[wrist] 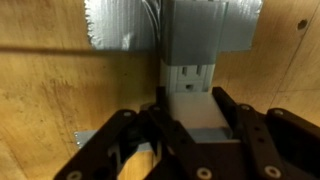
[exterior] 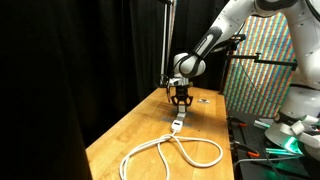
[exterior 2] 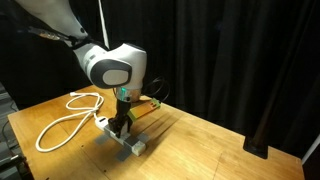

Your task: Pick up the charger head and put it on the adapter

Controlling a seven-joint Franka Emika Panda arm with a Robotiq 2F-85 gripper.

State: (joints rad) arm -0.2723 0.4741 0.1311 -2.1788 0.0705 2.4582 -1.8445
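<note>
My gripper opens now, since the charger head's lower edge meets the adapter's socket side (exterior: 179, 120) (wrist: 190, 76) squarely. If opened now, the charger head would rest there.
The adapter is a whitish-grey power strip (exterior: 177, 124) lying on the wooden table, with a thick white cord (exterior: 170, 152) looping toward the near edge. It also shows in an exterior view (exterior 2: 130, 143) and in the wrist view (wrist: 190, 72), where a socket face is visible. My gripper (exterior: 181, 100) (exterior 2: 122, 122) (wrist: 195, 128) hangs straight over the strip. It is shut on the charger head (wrist: 195, 112), a small white block held between the fingers just above, or touching, the strip. I cannot tell which.
A small flat dark object (exterior: 203, 99) lies on the table behind the gripper. A colourful patterned panel (exterior: 262, 70) stands past the table's edge. Silver tape (wrist: 120, 30) lies by the strip's end. Black curtains surround the table.
</note>
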